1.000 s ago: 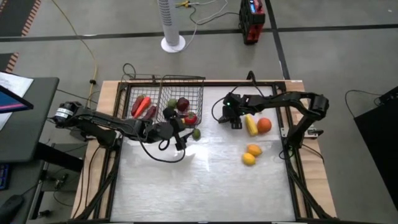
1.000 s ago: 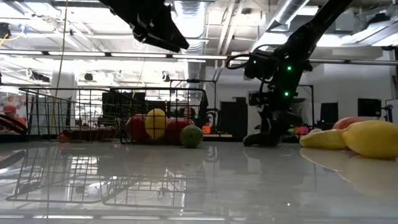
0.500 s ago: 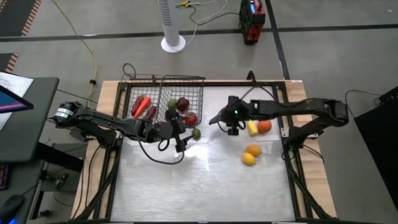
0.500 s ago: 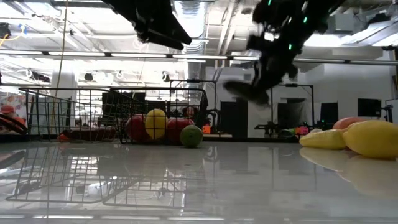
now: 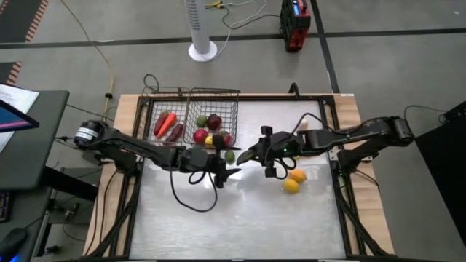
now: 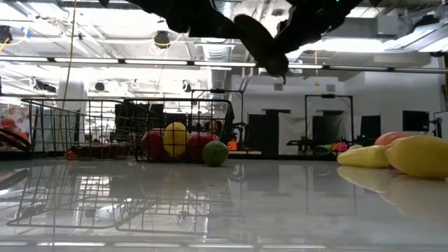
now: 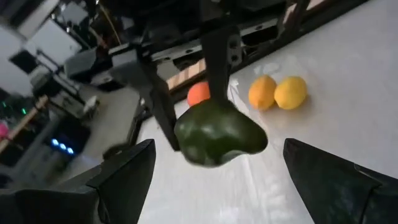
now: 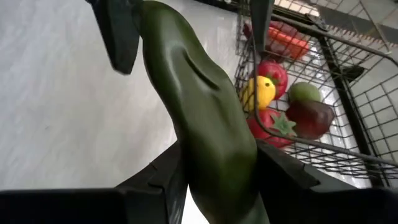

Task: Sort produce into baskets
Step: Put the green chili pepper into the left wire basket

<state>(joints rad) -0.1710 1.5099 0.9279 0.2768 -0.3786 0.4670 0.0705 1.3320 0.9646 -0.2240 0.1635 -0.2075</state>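
Note:
My left gripper grabs the long dark green vegetable by its loose end (image 5: 244, 157) next, to sort it into the left basket (image 5: 162, 120).
My right gripper (image 5: 261, 151) is shut on a long dark green vegetable (image 8: 205, 106) above the table's middle. My left gripper (image 5: 227, 173) is open just in front of it. Its two fingers (image 8: 118, 31) stand on either side of the vegetable's free end (image 7: 217, 134), apart from it. Two adjoining black wire baskets stand at the far left. The deeper basket (image 5: 212, 109) holds red, yellow, green and dark red round produce (image 8: 273, 99). The shallower basket (image 5: 162, 120) holds long red produce (image 5: 166, 124). A green round fruit (image 5: 230, 156) rests on the table beside the deeper basket. My right gripper pinches one end of the dark green vegetable (image 8: 224, 168) between its two fingers. The fingers come about level from the table's right side. The vegetable sticks out ahead of them toward the left gripper, lifted clear of the table (image 6: 260, 42).
An orange fruit (image 5: 297, 175) and a yellow fruit (image 5: 291, 186) lie on the table right of the middle. The low view shows more yellow produce (image 6: 420, 154) and an orange one (image 6: 392, 138) there. The near half of the white table (image 5: 240, 225) is bare.
My right gripper has risen from the table near the yellow and orange produce and gone toward the table's left edge, carrying the dark green vegetable clear of the table toward my left gripper. My left gripper has moved from beside the deeper basket toward the right and near edges.

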